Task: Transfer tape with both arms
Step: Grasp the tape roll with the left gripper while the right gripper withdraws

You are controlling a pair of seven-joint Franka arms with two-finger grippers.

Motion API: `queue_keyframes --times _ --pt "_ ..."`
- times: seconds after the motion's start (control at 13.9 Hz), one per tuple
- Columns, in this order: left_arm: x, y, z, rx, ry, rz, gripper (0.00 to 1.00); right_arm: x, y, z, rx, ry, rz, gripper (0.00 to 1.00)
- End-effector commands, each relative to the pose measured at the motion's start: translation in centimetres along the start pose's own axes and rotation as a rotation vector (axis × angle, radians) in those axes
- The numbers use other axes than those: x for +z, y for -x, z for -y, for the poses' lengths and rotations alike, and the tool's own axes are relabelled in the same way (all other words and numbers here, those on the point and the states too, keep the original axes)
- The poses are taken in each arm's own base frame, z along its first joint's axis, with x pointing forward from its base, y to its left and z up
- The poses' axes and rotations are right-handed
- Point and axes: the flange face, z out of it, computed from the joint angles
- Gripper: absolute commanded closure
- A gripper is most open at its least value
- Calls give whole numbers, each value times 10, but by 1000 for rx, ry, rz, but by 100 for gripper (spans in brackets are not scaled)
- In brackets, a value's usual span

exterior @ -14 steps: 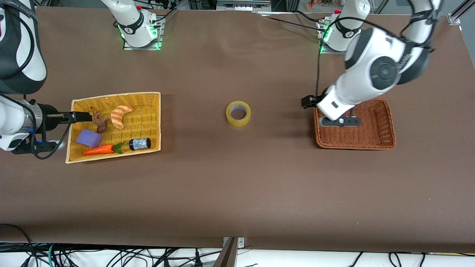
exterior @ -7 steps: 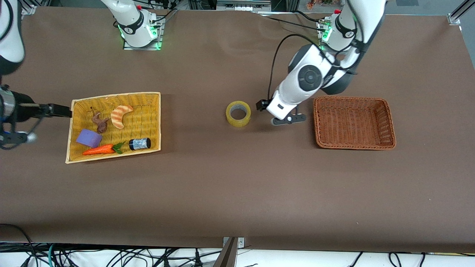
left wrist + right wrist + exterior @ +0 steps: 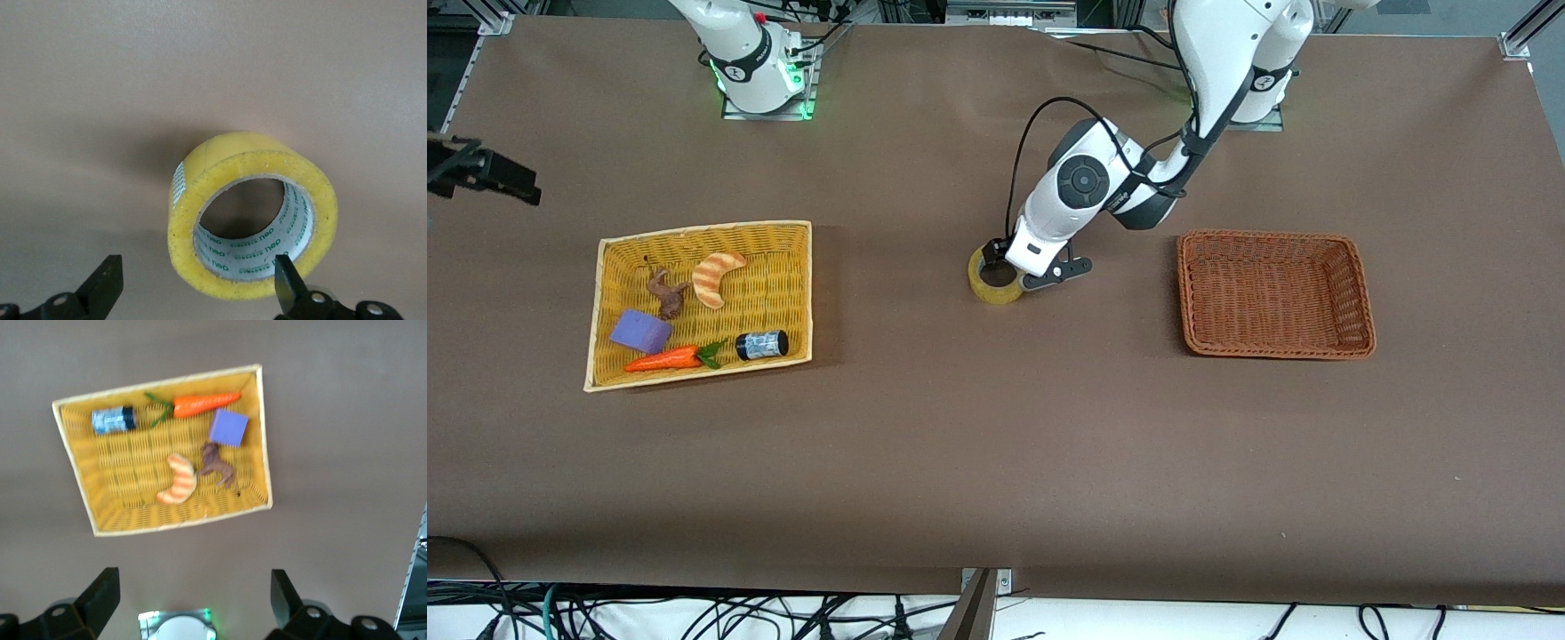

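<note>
My left gripper needs to grab the tape by its ring side next. Then it can transfer the tape to the brown basket.
The tape, a yellowish ring with a grey core, lies flat on the brown table midway between the two baskets. My left gripper is low over it and open. In the left wrist view the tape fills the middle. The left gripper has one finger at the roll's inner core and the other finger outside the roll; the jaws do not press it. My right gripper is up in the air at the right arm's end of the table, open and empty.
A yellow basket toward the right arm's end holds an orange-striped croissant toy, a black-capped cylinder, a carrot, a purple block and a brown figure. An empty brown basket stands toward the left arm's end.
My left gripper has swung from over the brown basket to the tape and come down onto it. My right gripper has drawn away from the yellow basket and risen.
</note>
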Motion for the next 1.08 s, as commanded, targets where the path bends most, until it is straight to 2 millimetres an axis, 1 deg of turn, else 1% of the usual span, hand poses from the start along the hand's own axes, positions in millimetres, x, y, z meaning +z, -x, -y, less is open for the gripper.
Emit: queue_keyframes --times 0.0,0.07,0.14,0.22,0.29,0.36,0.43,0.5,0.58,0.65,0.72,0.79,0.87,0.94,1.01 --pt "5 -7 -8 -12 12 10 0 27 34 5 9 -45 33 0" --pt "8 -9 -7 -9 9 13 0 26 33 7 10 -67 28 0" --pt "11 -9 -6 -6 5 15 4 24 30 8 20 -98 24 0" --pt "14 -10 -5 -5 2 18 18 23 30 4 31 -115 22 0" --pt "22 -7 -5 -3 -3 23 36 23 29 7 25 -116 14 0" --pt "26 -6 -5 1 -4 23 63 22 28 7 22 -119 11 0" --pt "27 -7 -4 1 -7 24 99 24 25 6 20 -114 7 0" --pt "27 -8 -3 0 -7 23 100 26 22 6 15 -113 4 0" --pt "26 -10 -2 28 -12 11 100 29 14 8 10 -116 8 0" --pt "22 -14 -1 97 -22 -10 100 22 4 6 14 -123 -4 0" --pt "14 -21 2 119 -25 -20 100 23 -6 2 7 -125 -4 0" --pt "-6 -29 5 113 -16 -36 100 26 -14 -1 8 -126 4 0" --pt "-33 -39 13 102 -20 -44 100 30 -21 -4 9 -131 10 0" --pt "-64 -52 25 107 -41 -38 100 32 -24 -5 13 -130 13 0" --pt "-97 -67 41 140 -66 -22 100 33 -26 -7 16 -131 13 0"
